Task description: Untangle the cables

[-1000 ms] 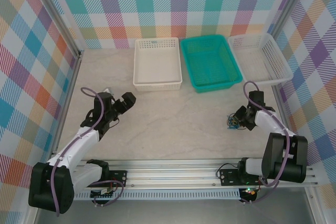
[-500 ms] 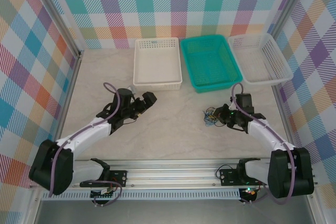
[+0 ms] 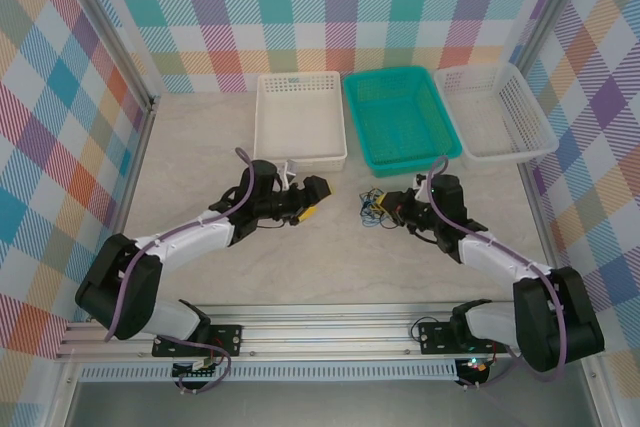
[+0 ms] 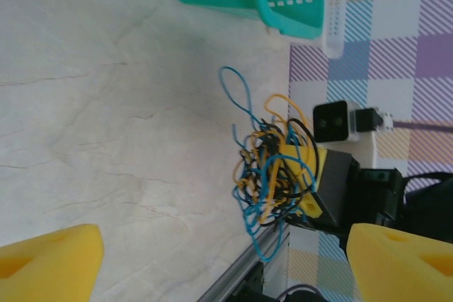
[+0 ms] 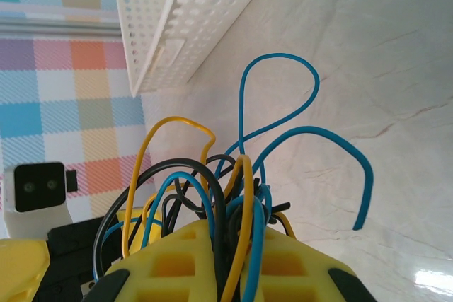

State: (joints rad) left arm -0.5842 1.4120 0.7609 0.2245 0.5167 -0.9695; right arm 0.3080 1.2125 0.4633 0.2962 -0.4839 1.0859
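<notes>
I next need to untangle just an orange-yellow cord, grabbing it with my left gripper on the tangle's side away from my right gripper.
The cables [image 3: 374, 209] are one tangle of thin blue, orange-yellow and black cords, held just above the table's middle. My right gripper [image 3: 392, 210] is shut on the tangle from the right. In the right wrist view its yellow fingers [image 5: 177, 263] pinch the cables [image 5: 241, 167], with loops fanning out beyond the tips. My left gripper [image 3: 318, 199] faces the tangle from the left, a short gap away, open and holding nothing. In the left wrist view, the cables [image 4: 272, 171] hang ahead of the left gripper [image 4: 226, 266], whose fingertips [image 4: 49, 263] stand wide apart.
Three baskets line the back: a white tray [image 3: 300, 152], a teal basket [image 3: 405, 162] and a white basket [image 3: 530, 132]. Checked walls close in both sides. The aluminium rail [image 3: 330, 332] with the arm bases runs along the near edge.
Both arms swung in toward the table's middle. The right gripper carried the tangle leftward from the right side, and the left gripper moved right to face it.
</notes>
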